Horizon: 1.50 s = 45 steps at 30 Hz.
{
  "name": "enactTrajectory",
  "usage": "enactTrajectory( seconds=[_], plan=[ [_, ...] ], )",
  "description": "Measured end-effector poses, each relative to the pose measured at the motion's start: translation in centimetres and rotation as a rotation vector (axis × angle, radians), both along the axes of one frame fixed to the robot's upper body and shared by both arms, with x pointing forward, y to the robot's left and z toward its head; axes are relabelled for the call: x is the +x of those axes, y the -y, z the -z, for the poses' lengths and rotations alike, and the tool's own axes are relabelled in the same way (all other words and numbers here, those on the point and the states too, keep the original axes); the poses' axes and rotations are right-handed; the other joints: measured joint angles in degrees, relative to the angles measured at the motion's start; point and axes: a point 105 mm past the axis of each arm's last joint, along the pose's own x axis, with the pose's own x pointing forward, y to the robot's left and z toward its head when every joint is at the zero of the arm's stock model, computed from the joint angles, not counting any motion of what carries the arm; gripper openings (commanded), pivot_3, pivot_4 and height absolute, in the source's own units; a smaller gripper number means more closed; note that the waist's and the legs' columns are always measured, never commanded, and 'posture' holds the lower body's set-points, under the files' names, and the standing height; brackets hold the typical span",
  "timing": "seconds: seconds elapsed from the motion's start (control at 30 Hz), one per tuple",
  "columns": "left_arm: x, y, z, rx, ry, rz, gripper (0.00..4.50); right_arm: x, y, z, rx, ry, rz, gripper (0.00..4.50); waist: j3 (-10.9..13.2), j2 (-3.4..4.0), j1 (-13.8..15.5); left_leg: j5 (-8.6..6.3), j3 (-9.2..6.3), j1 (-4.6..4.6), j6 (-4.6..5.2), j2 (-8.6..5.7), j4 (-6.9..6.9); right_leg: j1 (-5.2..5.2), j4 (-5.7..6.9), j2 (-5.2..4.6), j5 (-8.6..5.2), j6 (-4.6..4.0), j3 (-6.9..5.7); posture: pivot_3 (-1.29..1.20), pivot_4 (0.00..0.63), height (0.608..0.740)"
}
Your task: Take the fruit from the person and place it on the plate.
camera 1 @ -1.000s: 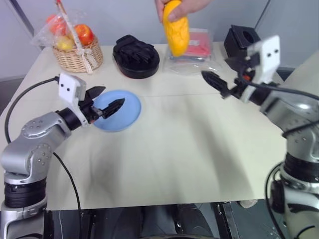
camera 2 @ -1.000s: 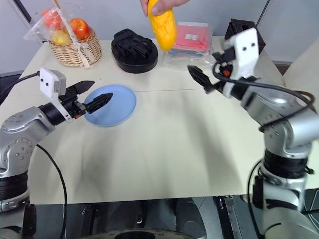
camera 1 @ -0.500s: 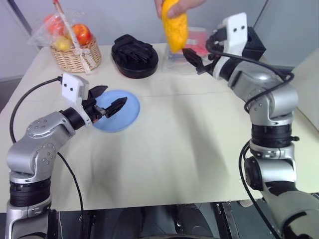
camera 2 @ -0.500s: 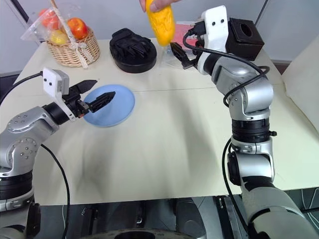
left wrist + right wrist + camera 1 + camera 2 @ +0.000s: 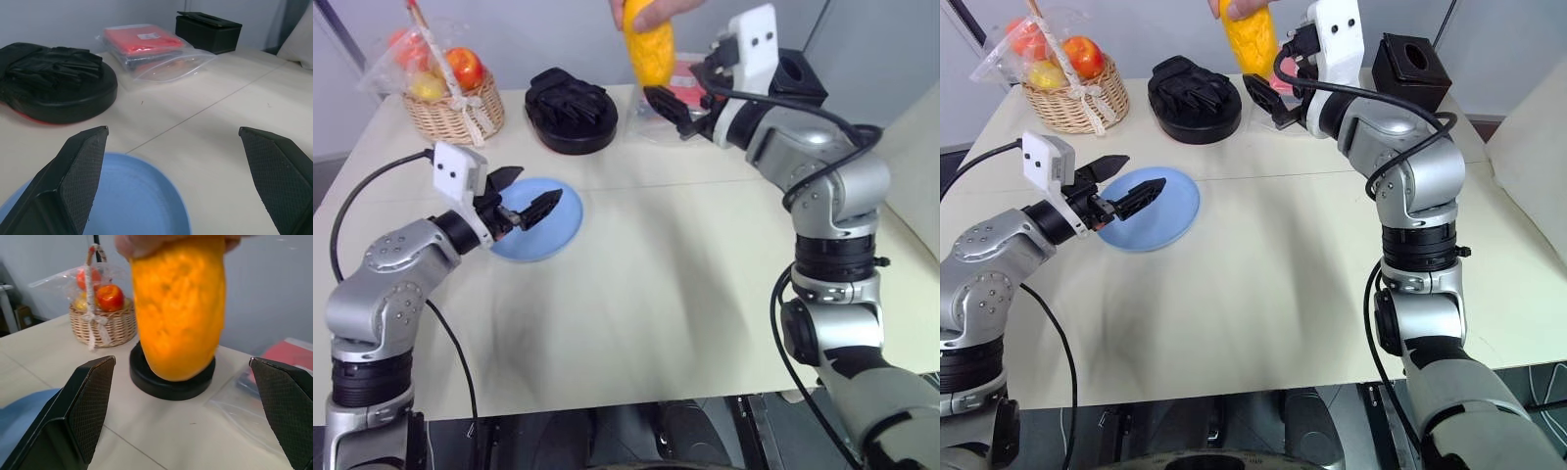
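Observation:
The fruit's lower end (image 5: pixel 654 72) (image 5: pixel 176 362) hangs past the spread fingers of my right gripper, so my right gripper has to move toward that end first and then close on it.
A person's hand (image 5: pixel 651 8) holds the yellow-orange fruit (image 5: pixel 649 44) upright by its top, above the far side of the table. My right gripper (image 5: pixel 182 360) is open and level just in front of the fruit (image 5: pixel 178 308), which hangs ahead of its spread fingers without touching them. The light-blue plate (image 5: pixel 553 235) lies at the left of the table. My left gripper (image 5: pixel 536 186) hovers open over the plate's near-left rim (image 5: pixel 132 196), holding nothing.
At the far left corner stands a wicker basket (image 5: pixel 450 93) of bagged round fruits. A black dish (image 5: pixel 570 103) of dark objects sits behind the plate. A clear bag with a red pack (image 5: pixel 146 44) and a black box (image 5: pixel 1415 69) lie at the far right.
My right gripper has moved left, forward and up from the table's right side to just in front of the fruit, staying open. The left gripper and plate have kept still.

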Motion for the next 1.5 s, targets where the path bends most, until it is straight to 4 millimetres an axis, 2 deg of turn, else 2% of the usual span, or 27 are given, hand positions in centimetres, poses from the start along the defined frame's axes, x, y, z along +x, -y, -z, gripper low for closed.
enactTrajectory(
  seconds=[0.3, 0.53, 0.73, 0.77, 0.8, 0.9, 0.93, 1.5],
  plan=[
    [0.1, 0.0, -0.1, -0.001, 0.008, 0.0, 4.46, 0.7, -1.3, -2.1, 0.04, 0.058, -0.003, 4.5, 0.0, 0.0, 0.0, 0.04, 0.01, -0.01, -0.07, 0.0, -0.01, -0.02, 0.0, 0.0, 0.0, 0.0, 0.0, 0.0, 0.15, 0.74],
    [0.2, 0.0, -0.3, 0.006, 0.019, -0.009, 4.46, 2.5, -2.3, -0.6, 0.052, 0.027, 0.018, 4.5, 0.0, 0.0, -0.1, 0.08, 0.02, -0.01, -0.14, -0.01, -0.02, -0.03, 0.0, 0.0, 0.0, 0.0, 0.0, 0.0, 0.15, 0.74],
    [0.2, 0.0, -0.3, 0.006, 0.02, -0.012, 4.46, 3.1, -3.0, 0.2, 0.047, 0.019, 0.024, 4.5, 0.0, 0.0, -0.1, 0.09, 0.02, -0.02, -0.16, -0.01, -0.02, -0.04, 0.0, -0.01, 0.0, 0.0, 0.0, 0.0, 0.15, 0.74],
    [0.2, -0.1, -0.3, 0.005, 0.02, -0.014, 4.5, 3.1, -3.0, 0.2, 0.049, 0.022, 0.024, 3.97, 0.0, 0.0, -0.1, 0.09, 0.02, -0.02, -0.16, -0.01, -0.02, -0.04, 0.0, -0.01, 0.0, 0.0, 0.0, 0.0, 0.15, 0.74],
    [0.2, -0.1, -0.3, 0.005, 0.02, -0.014, 4.5, 3.1, -3.1, 0.1, 0.049, 0.025, 0.025, 3.72, 0.0, 0.0, -0.1, 0.09, 0.02, -0.02, -0.16, -0.01, -0.02, -0.04, 0.0, -0.01, 0.0, 0.0, 0.0, 0.0, 0.15, 0.74],
    [0.2, -0.1, -0.3, 0.005, 0.019, -0.015, 4.5, 3.1, -3.1, 0.0, 0.049, 0.033, 0.027, 2.3, 0.0, 0.0, -0.1, 0.09, 0.01, -0.02, -0.16, -0.01, -0.03, -0.04, 0.0, -0.01, 0.0, 0.0, 0.0, 0.0, 0.15, 0.74],
    [0.2, -0.1, -0.3, 0.005, 0.02, -0.016, 4.5, 3.1, -3.1, 0.0, 0.049, 0.035, 0.028, 2.15, 0.0, 0.01, -0.1, 0.09, 0.01, -0.02, -0.16, -0.01, -0.03, -0.04, 0.0, -0.01, 0.0, 0.0, 0.0, 0.0, 0.15, 0.74],
    [0.2, 0.0, -0.4, 0.002, 0.033, -0.013, 4.5, 2.4, -3.0, -0.6, 0.038, 0.062, 0.031, 2.15, 0.0, 0.01, -0.1, 0.08, 0.02, -0.03, -0.14, -0.01, -0.03, -0.05, 0.0, -0.01, 0.0, 0.0, 0.0, 0.0, 0.15, 0.74]
  ],
)
